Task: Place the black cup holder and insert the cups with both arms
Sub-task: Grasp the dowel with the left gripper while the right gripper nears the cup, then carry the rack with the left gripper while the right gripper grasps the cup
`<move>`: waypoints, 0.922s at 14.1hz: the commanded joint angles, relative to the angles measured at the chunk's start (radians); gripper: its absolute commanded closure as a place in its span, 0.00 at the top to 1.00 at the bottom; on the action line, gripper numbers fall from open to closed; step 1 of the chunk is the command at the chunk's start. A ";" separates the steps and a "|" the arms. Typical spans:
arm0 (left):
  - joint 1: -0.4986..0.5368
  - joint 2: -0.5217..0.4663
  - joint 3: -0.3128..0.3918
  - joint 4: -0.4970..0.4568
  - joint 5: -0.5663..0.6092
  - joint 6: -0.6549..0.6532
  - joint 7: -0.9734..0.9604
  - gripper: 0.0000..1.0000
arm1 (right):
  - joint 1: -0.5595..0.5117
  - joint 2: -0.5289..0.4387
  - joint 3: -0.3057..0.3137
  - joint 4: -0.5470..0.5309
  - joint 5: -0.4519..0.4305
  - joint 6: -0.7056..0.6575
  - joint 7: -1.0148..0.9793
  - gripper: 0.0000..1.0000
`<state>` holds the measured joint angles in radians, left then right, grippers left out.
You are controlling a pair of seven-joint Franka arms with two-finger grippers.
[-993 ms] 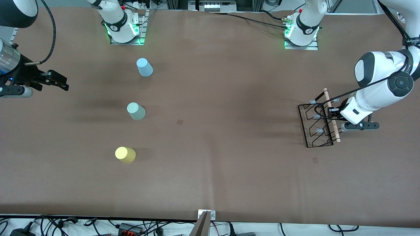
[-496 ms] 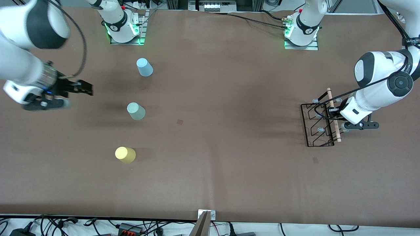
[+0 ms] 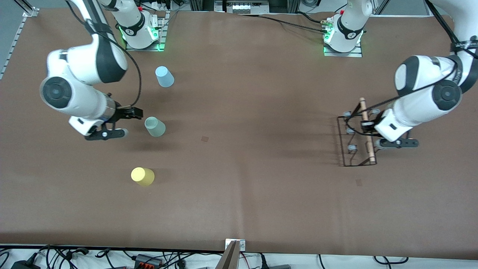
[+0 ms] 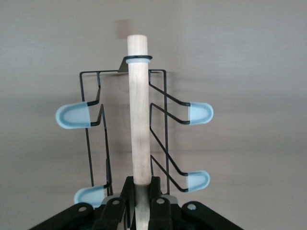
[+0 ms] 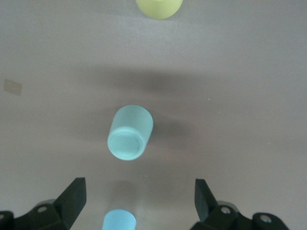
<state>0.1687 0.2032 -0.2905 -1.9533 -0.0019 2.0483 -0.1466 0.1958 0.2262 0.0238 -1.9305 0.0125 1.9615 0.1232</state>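
The right gripper grabs the mint green cup [image 3: 155, 126] by its body next, to set it onto the black cup holder.
My left gripper [image 3: 368, 126] is shut on the pale wooden rod [image 4: 139, 110] of the black cup holder [image 3: 349, 151], at the left arm's end of the table. The holder's grey-blue capped prongs [image 4: 73, 117] stick out on both sides of the rod. I cannot tell whether its base touches the table. My right gripper [image 3: 131, 113] is open and empty, well above the table near the mint green cup [image 3: 155, 126]. That cup [image 5: 129, 132] stands upside down in front of the open gripper [image 5: 139, 186]. The light blue cup [image 3: 164, 76] and the yellow cup [image 3: 142, 176] also stand upside down.
The three cups stand in a line at the right arm's end of the brown table [image 3: 242, 168]. The yellow cup [image 5: 159, 6] and the light blue cup [image 5: 119, 221] show at the edges of the right wrist view. The arm bases [image 3: 140, 31] stand along the table's back edge.
My right arm has swung in from the table's end to beside the mint green cup. My left gripper has shifted the holder slightly toward the table's middle and turned it.
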 commanded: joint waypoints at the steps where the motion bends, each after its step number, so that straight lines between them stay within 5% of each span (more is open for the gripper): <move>1: -0.037 0.031 -0.091 0.123 -0.018 -0.120 -0.109 0.01 | 0.028 -0.030 -0.004 -0.108 0.014 0.112 0.070 1.00; 5: -0.194 0.130 -0.105 0.270 -0.023 -0.181 -0.198 0.00 | 0.070 0.010 -0.004 -0.203 0.014 0.293 0.173 1.00; 9: -0.397 0.240 -0.104 0.416 -0.044 -0.180 -0.486 0.00 | 0.068 0.073 -0.004 -0.214 0.014 0.336 0.216 1.00; 13: -0.506 0.307 -0.104 0.448 -0.049 -0.151 -0.545 0.00 | 0.060 0.113 -0.004 -0.212 0.014 0.373 0.254 1.00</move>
<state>-0.2942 0.4675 -0.4017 -1.5657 -0.0243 1.9112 -0.6684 0.2585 0.3359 0.0197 -2.1310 0.0136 2.3067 0.3504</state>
